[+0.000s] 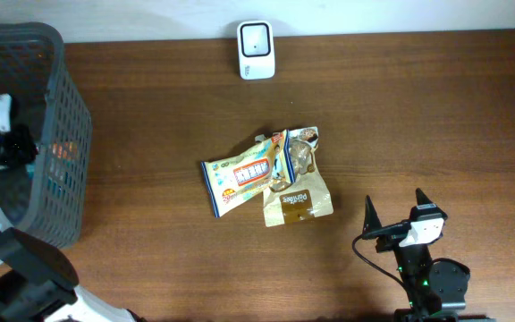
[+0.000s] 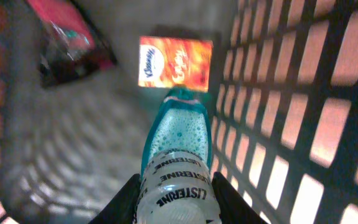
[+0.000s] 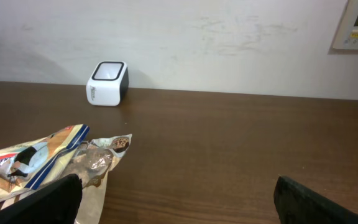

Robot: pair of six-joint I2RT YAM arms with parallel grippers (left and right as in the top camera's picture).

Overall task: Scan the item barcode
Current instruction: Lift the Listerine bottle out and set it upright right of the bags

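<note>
The Listerine bottle would come up out of the grey basket if I lifted my left gripper now, because both black fingers press its clear labelled end (image 2: pixel 178 186).
Inside the grey basket (image 2: pixel 272 118), my left gripper (image 2: pixel 174 177) is shut on a Listerine bottle (image 2: pixel 178 134) of teal liquid; both black fingers press the clear labelled end. From overhead the left arm reaches into the basket (image 1: pixel 65 98), and the bottle is hidden there. The white barcode scanner (image 1: pixel 256 49) stands at the table's back edge, also visible in the right wrist view as the scanner (image 3: pixel 107 83). My right gripper (image 1: pixel 393 200) rests open over the front right of the table with nothing between its fingers (image 3: pixel 55 199).
Two snack packets lie overlapped mid-table: a white-and-blue one (image 1: pixel 240 177) and a tan one (image 1: pixel 298 199). In the basket lie an orange tissue pack (image 2: pixel 174 61) and a dark packet with red and teal (image 2: pixel 67 43). The basket wall stands close on the bottle's right.
</note>
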